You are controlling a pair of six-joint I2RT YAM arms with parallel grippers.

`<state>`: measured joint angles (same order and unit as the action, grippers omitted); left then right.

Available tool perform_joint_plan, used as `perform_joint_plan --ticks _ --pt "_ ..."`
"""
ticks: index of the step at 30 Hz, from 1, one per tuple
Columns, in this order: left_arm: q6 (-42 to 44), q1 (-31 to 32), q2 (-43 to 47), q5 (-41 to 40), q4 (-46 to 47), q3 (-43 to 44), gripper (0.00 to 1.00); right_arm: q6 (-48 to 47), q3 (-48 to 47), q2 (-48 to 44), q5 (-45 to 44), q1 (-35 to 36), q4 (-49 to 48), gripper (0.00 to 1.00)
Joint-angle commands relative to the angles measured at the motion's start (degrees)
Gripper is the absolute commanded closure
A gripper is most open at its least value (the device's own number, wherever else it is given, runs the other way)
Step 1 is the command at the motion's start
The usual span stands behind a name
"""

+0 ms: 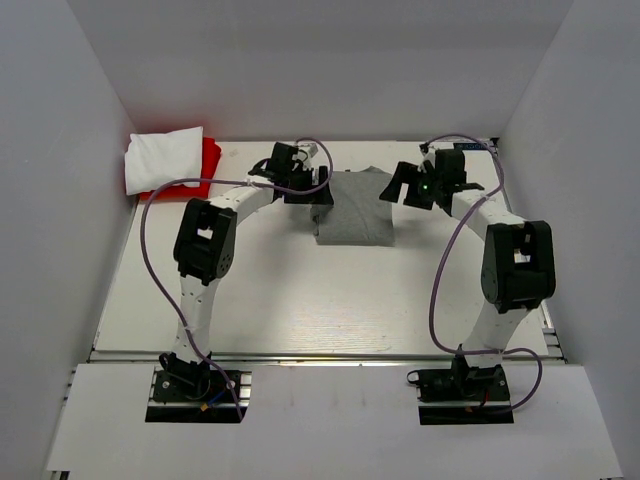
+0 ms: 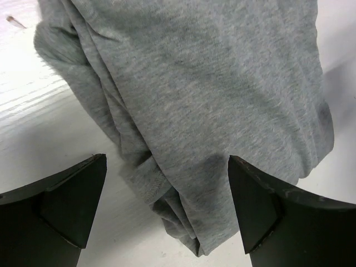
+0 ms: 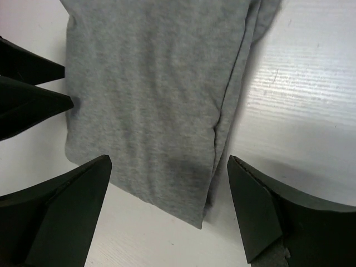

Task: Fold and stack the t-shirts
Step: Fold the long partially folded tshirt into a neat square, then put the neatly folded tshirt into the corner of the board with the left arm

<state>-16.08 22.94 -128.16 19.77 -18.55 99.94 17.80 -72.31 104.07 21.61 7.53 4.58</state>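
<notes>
The grey t-shirt is to be drawn folded onto the stack, so my left gripper next needs to grab its bunched edge facing the white t-shirt.
A heather-grey t-shirt lies folded into a rectangle at the middle back of the table. My left gripper hovers over its far-left corner, my right gripper over its far-right corner. The left wrist view shows the bunched grey corner lying free between wide-open jaws. Seen from the right wrist, the flat folded corner rests on the table inside the open gripper, untouched. A folded white t-shirt sits on a red t-shirt at the back left.
White walls close in the table on the left, back and right. Purple cables loop beside each arm. The left gripper's black fingers show at the left edge of the right wrist view.
</notes>
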Motion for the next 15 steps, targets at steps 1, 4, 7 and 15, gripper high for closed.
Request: perform_joint_plan --ticks 1,4,7,15 --pt "0.5 -0.4 1.8 4.3 3.2 -1.0 0.0 -1.4 2.3 -4.2 1.1 0.0 -1.6 0.1" --pt "0.5 -0.4 -0.9 5.0 2.0 -0.4 0.0 -1.5 4.5 -7.2 0.6 0.1 -1.9 0.1" --pt "0.5 0.1 -2.6 4.5 1.5 -0.4 0.0 -1.6 6.0 -9.8 -0.2 -0.1 -2.2 0.1" --pt "1.1 1.7 -9.6 3.9 -1.0 5.5 0.23 -2.4 10.5 -17.1 -2.8 -0.2 -2.0 0.1"
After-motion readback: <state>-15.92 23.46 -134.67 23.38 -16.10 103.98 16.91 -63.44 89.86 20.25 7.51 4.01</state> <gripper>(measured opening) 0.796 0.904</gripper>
